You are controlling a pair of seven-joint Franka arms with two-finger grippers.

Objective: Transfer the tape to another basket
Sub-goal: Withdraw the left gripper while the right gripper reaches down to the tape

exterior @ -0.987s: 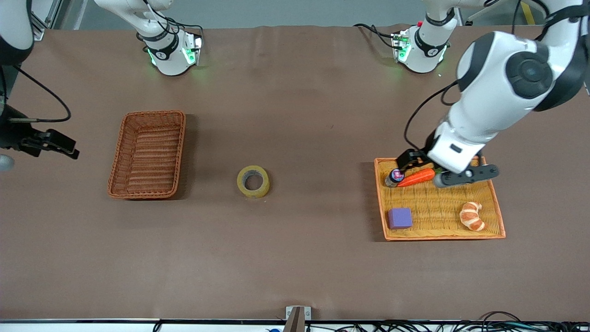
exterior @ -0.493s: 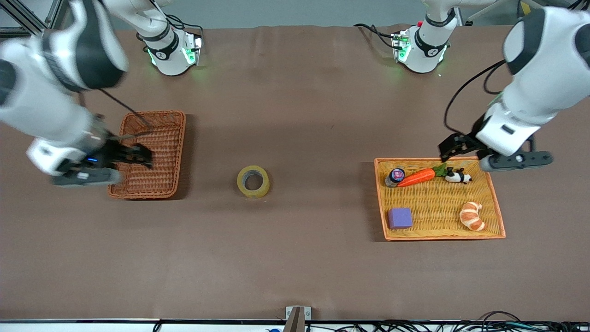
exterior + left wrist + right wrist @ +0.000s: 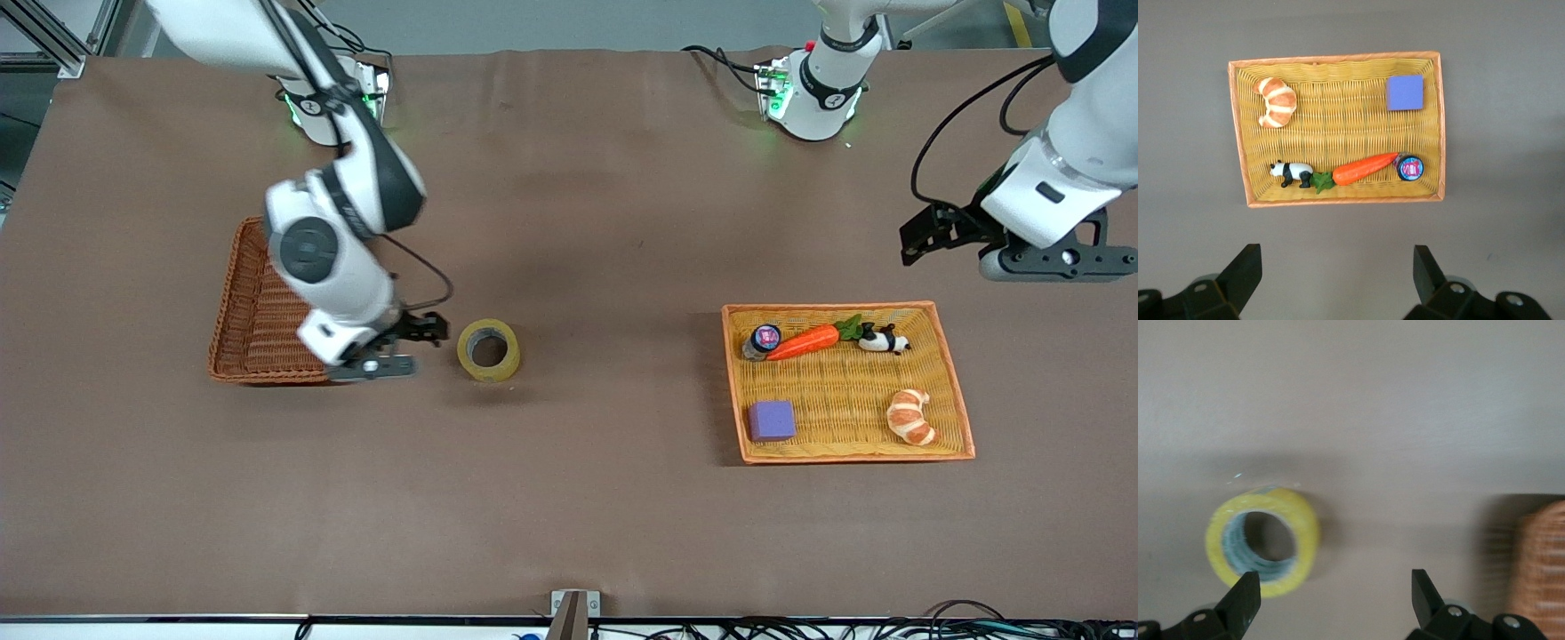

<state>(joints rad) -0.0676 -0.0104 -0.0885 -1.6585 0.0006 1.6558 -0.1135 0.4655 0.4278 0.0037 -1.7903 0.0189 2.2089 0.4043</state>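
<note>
The tape should next be gripped by its ring's side [image 3: 513, 354] with my right gripper, so that it can go into the dark reddish-brown basket [image 3: 261, 315].
The tape [image 3: 510, 355], a yellowish ring with a grey core, lies flat on the brown table, apart from the basket [image 3: 224, 311]. The basket is a dark reddish-brown wicker one toward the right arm's end, and the right arm partly covers it. My right gripper [image 3: 373, 366] hangs open over the table between the basket and the tape. In the right wrist view the tape [image 3: 1306, 522] shows by one fingertip, nothing sits between the right gripper's [image 3: 1335, 587] fingers, and the basket [image 3: 1541, 567] is at the edge. My left gripper [image 3: 1049, 264] is open and empty.
An orange-yellow woven tray [image 3: 736, 391] toward the left arm's end holds a toy carrot [image 3: 800, 342], a panda figure [image 3: 882, 339], a croissant [image 3: 910, 416], a purple block [image 3: 771, 420] and a small capped jar [image 3: 762, 340]. The left gripper [image 3: 1336, 263] hangs over bare table beside this tray [image 3: 1238, 133].
The right arm has swept from the table's end across the basket to beside the tape. The left arm has lifted off the tray and drawn back. The tape has not moved.
</note>
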